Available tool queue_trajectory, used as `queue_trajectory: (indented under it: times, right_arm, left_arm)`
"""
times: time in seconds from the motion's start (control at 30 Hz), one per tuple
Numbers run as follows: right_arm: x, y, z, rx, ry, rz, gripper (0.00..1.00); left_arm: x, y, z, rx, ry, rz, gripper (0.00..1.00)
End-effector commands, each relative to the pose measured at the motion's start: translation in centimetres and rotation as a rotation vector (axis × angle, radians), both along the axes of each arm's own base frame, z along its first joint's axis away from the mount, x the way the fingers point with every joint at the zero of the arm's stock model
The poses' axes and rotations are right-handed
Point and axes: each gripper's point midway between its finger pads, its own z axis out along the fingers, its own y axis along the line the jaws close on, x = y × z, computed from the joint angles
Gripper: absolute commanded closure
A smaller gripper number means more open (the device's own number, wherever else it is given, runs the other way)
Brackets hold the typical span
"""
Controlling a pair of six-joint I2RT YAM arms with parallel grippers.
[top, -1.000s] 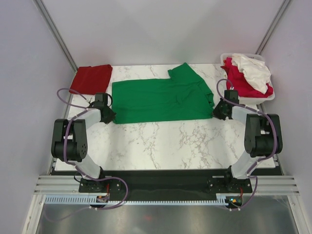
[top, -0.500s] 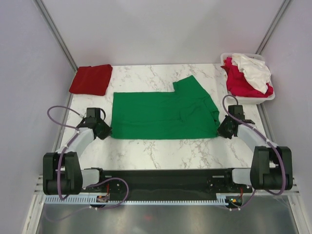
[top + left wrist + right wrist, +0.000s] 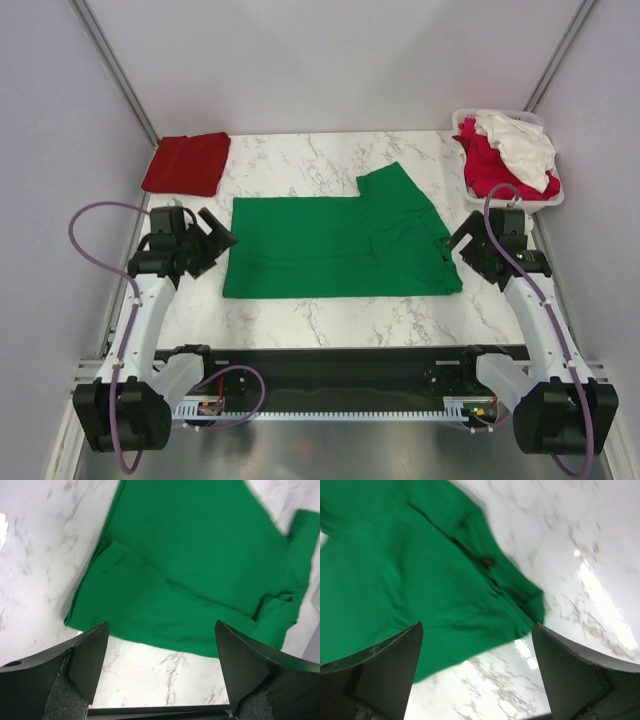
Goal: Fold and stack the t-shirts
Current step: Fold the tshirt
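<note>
I will fold the green t-shirt's far side over toward me, so my right gripper will next grab the tip of the t-shirt's outward-pointing sleeve.
A bright green t-shirt [image 3: 340, 245] lies flat in the middle of the marble table [image 3: 330, 310], one sleeve pointing to the back right. My left gripper [image 3: 218, 243] hovers open just off its left edge, with nothing between the jaws. My right gripper [image 3: 462, 245] hovers open at its right edge, also empty. The left wrist view has the green t-shirt [image 3: 200, 555] beyond the open left gripper [image 3: 160, 630]. The right wrist view has the green t-shirt [image 3: 395, 570] below the open right gripper [image 3: 477, 627]. A folded dark red t-shirt [image 3: 187, 163] rests at the back left.
A white plastic basket [image 3: 553, 197] at the back right corner holds a crimson-pink t-shirt [image 3: 490, 172] and a white t-shirt [image 3: 520, 145]. Grey walls close in on both sides. A black rail [image 3: 330, 365] runs along the table's near edge.
Both grippers dragged the green t-shirt toward the near edge, then opened, let go of its near corners and lifted back. The shirt now lies flat.
</note>
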Motion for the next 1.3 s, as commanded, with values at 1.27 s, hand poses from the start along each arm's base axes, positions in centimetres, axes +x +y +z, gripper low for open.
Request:
queue_trajectory:
  times: [1.27]
  right_arm:
    - [38.8,9.7,-8.1,-0.198,-0.1,0.384,0.37]
  left_arm:
    - [0.8,1.7,3.4,0.28,-0.08,-0.242,0.1]
